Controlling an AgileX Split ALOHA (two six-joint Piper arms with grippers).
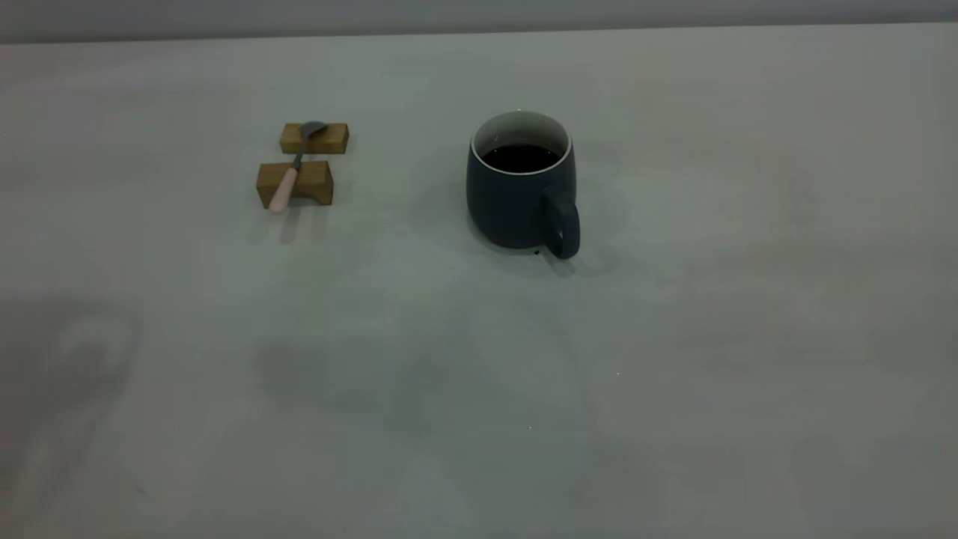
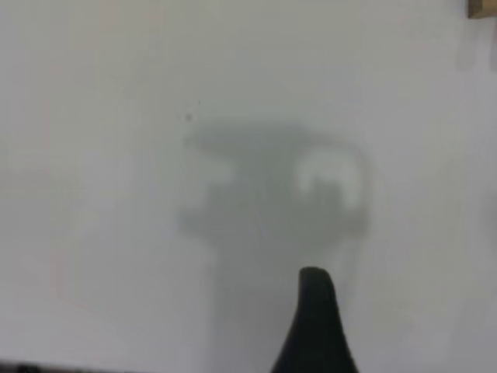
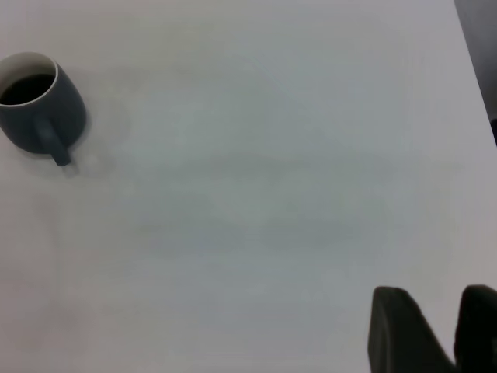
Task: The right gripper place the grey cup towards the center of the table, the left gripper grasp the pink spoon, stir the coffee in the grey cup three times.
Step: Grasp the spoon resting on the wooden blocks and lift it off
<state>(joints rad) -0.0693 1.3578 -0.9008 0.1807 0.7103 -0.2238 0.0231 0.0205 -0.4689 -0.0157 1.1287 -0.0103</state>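
My left gripper grabs the spoon by its pink handle (image 1: 284, 189) next, to stir the coffee in the grey cup (image 1: 522, 196).
The grey cup (image 1: 522, 196) stands upright near the middle of the table (image 1: 711, 337), its handle toward the camera, with black coffee (image 1: 520, 156) inside. The pink spoon (image 1: 293, 168) lies across two wooden blocks to the cup's left. No gripper shows in the exterior view. In the right wrist view the grey cup (image 3: 40, 109) sits far off, and my right gripper (image 3: 436, 297) hangs over bare table with its fingers close together and nothing between them. Of my left gripper (image 2: 388, 318) only one finger (image 2: 314, 318) shows, over bare table, with nothing beside it.
Two tan wooden blocks (image 1: 314, 138) (image 1: 296, 182) carry the spoon. A corner of a block (image 2: 483, 8) shows at the edge of the left wrist view. The table's edge (image 3: 474, 70) with a dark drop beyond it shows in the right wrist view.
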